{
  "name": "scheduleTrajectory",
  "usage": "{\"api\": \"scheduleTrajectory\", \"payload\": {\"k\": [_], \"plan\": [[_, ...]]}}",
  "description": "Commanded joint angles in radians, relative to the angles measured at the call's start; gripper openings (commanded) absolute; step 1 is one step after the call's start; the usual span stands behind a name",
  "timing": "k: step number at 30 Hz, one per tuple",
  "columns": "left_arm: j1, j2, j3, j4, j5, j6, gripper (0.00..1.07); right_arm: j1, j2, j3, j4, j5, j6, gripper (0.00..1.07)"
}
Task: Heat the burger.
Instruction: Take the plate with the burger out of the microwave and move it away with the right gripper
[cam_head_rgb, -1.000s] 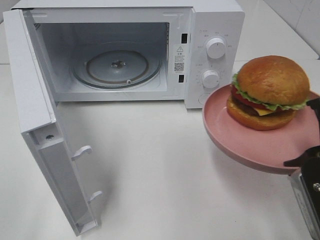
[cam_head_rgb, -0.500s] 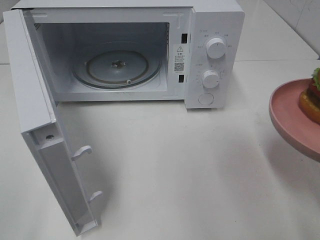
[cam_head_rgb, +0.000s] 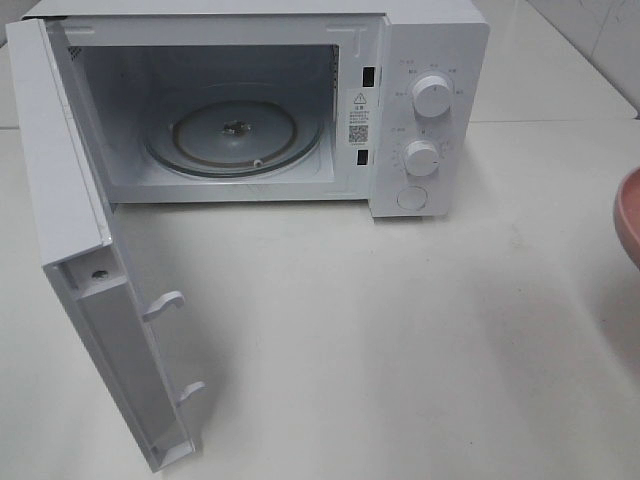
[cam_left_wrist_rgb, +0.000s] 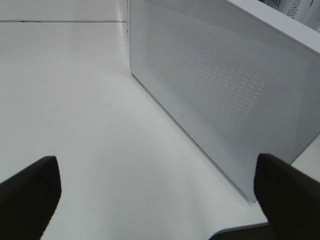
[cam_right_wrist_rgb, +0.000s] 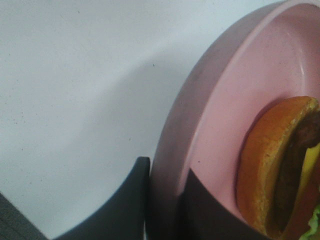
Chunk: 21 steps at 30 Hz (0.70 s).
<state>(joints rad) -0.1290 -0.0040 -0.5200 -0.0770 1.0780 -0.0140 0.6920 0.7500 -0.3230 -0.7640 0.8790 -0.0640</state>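
Note:
The pink plate's edge (cam_head_rgb: 630, 218) hangs above its shadow on the tabletop, so it's too early to let go of the plate. I should lower my right gripper about 13 cm first, then open it.
The burger (cam_right_wrist_rgb: 272, 167) shows only in the right wrist view, as a golden bun with a dark patty and yellow cheese, lying on a round pink plate (cam_right_wrist_rgb: 235, 100). My right gripper (cam_right_wrist_rgb: 165, 205) is shut on the plate's rim, with one dark finger (cam_right_wrist_rgb: 125, 200) outside it and one inside. In the exterior high view only a sliver of the plate (cam_head_rgb: 630, 215) shows at the right edge, and the burger and both grippers are out of view. My left gripper (cam_left_wrist_rgb: 157, 200) is open and empty, with its fingers wide apart beside the microwave's perforated wall (cam_left_wrist_rgb: 220, 85).
The white microwave (cam_head_rgb: 430, 60) stands at the back with its door (cam_head_rgb: 85, 250) swung wide open to the left. A glass turntable (cam_head_rgb: 235, 130) lies inside. Two knobs (cam_head_rgb: 432, 95) are on its right panel. The white table (cam_head_rgb: 380, 340) spreads in front.
The pink plate with the burger has moved to the right, almost out of the exterior high view. Only the plate's edge still shows there. The microwave has not moved.

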Motion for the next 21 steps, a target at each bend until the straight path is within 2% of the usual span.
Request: {"api": "scheduleTrajectory", "payload": {"k": [1, 7, 11, 21], "plan": [[0.002, -0.019, 0.002, -0.005, -0.009, -0.003, 0.98, -0.002, -0.014, -0.006, -0.095, 0.060, 0.072, 0.00], [0.002, -0.019, 0.002, -0.005, -0.009, -0.003, 0.98, -0.002, 0.018, 0.020, -0.127, 0.072, 0.136, 0.00], [0.002, -0.019, 0.002, -0.005, -0.009, -0.003, 0.98, -0.002, 0.089, 0.019, -0.210, 0.077, 0.233, 0.00], [0.002, -0.019, 0.002, -0.005, -0.009, -0.003, 0.98, -0.005, 0.216, -0.019, -0.241, 0.051, 0.468, 0.00]]}}
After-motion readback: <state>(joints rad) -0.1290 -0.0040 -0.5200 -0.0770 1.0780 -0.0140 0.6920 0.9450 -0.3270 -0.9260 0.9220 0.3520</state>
